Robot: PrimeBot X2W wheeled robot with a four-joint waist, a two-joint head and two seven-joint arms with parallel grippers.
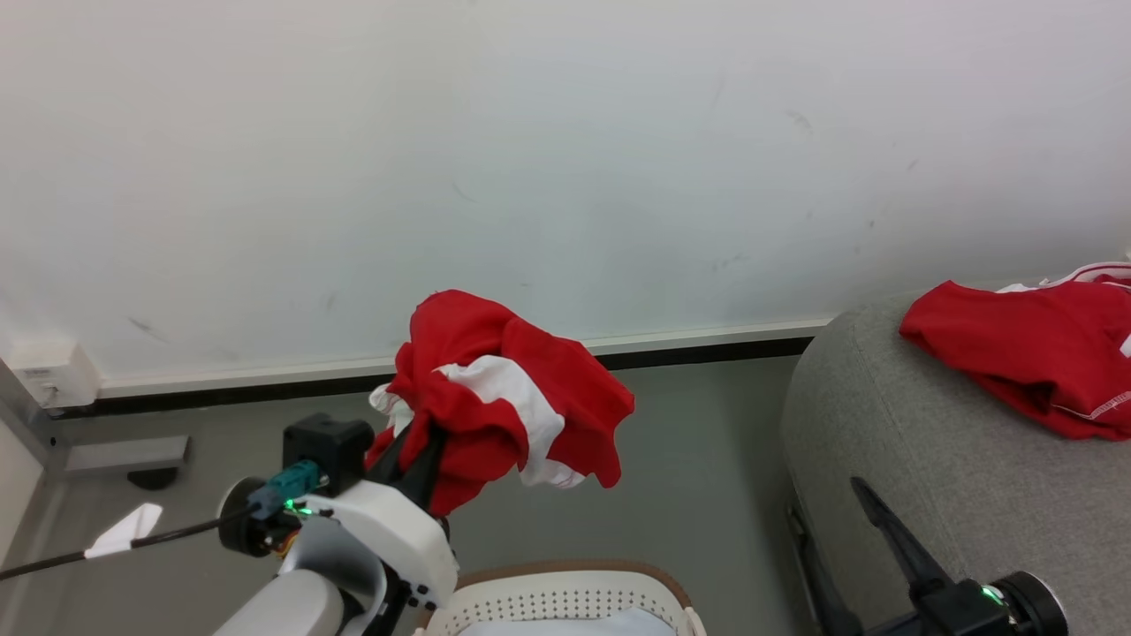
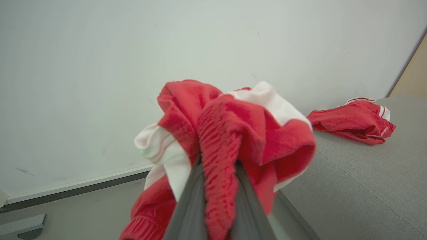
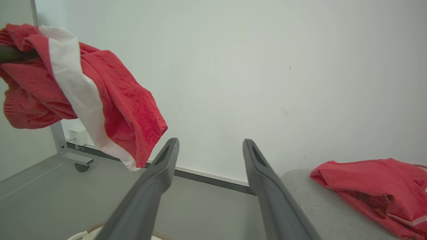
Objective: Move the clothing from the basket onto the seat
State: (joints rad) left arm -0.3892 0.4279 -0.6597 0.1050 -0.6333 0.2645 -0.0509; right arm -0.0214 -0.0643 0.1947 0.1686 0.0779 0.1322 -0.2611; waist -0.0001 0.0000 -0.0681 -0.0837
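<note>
My right gripper should next move the garment onto the seat. It should grab the red garment with the white stripe by its striped part for that.
A bunched red garment with a white stripe hangs in the air left of the seat, pinched in my left gripper, which is shut on it. From the left wrist, the cloth drapes over both fingers. Another red piece of clothing lies on the grey seat at the right. The basket shows its brown rim at the bottom edge, below the held garment, with pale cloth inside. My right gripper stands open with nothing in it, low beside the seat's rounded end.
A white wall with a dark baseboard runs behind everything, above grey floor. A metal frame foot with a caster sits at the left. A cable with a white tag trails from my left wrist.
</note>
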